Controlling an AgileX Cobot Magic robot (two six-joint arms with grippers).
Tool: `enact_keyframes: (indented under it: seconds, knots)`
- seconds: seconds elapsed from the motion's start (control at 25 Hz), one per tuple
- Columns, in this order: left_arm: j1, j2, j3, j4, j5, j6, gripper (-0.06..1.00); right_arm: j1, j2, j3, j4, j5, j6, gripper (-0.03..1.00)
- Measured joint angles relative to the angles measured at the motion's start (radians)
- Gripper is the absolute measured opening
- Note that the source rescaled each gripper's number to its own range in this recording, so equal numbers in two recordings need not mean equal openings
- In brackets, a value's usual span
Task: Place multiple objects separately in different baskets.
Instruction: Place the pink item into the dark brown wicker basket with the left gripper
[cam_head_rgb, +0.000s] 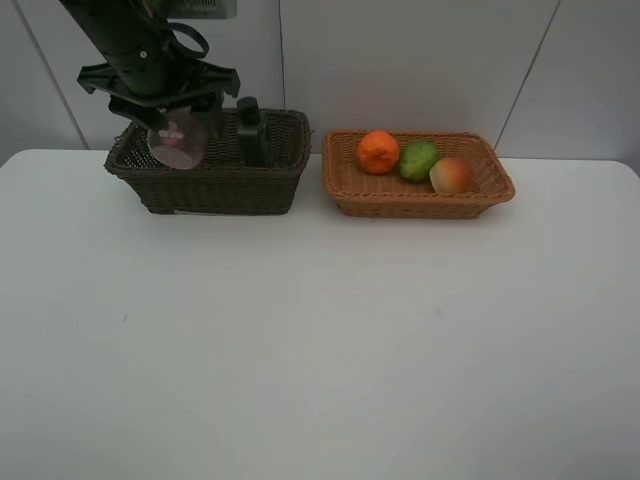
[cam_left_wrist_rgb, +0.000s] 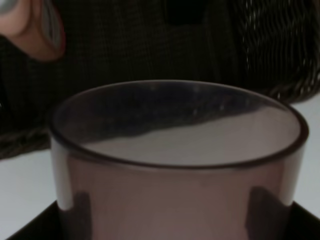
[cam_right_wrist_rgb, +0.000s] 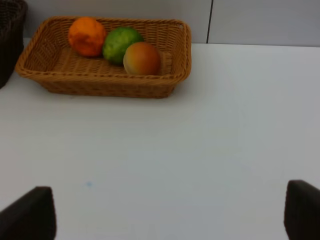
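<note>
My left gripper should first move the cup about 10 cm across, toward the gap between the pink bottle and the black item, and lower it about 5 cm, because the mauve cup's base (cam_head_rgb: 177, 158) is above the dark brown basket's bottom and the cup would fall if I opened now.
My left gripper (cam_head_rgb: 168, 118) is shut on the translucent mauve cup (cam_head_rgb: 178, 141) and holds it tilted over the left part of the dark brown basket (cam_head_rgb: 215, 187). In the left wrist view the cup (cam_left_wrist_rgb: 175, 165) fills the frame, with the pink white-capped bottle (cam_left_wrist_rgb: 30, 30) standing in the basket beyond it. The dark grey pump bottle (cam_head_rgb: 251, 131) stands in the same basket. The light tan basket (cam_head_rgb: 420, 197) holds the orange (cam_head_rgb: 378, 152), the green fruit (cam_head_rgb: 419, 160) and the red-orange fruit (cam_head_rgb: 451, 176). My right gripper (cam_right_wrist_rgb: 165, 220) is open and empty above the table.
The two baskets stand side by side at the back of the white table (cam_head_rgb: 320, 340), against a white wall. The right wrist view shows the tan basket (cam_right_wrist_rgb: 105, 82) with the three fruits and a corner of the dark basket (cam_right_wrist_rgb: 10, 40).
</note>
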Motion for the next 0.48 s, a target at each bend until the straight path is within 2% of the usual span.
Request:
enact_keyframes:
  seconds: [0.2,0.32,0.48]
  knots:
    - [0.0,0.073,-0.12,0.134,-0.05,-0.049,0.74,0.0,0.0,0.0,0.0,0.0,0.0,1.0]
    - [0.0,0.113,-0.141,0.222,-0.123,-0.074,0.74,0.0,0.0,0.0,0.0,0.0,0.0,1.0]
    - [0.012,0.161,-0.145,0.273,-0.222,-0.098,0.74,0.0,0.0,0.0,0.0,0.0,0.0,1.0]
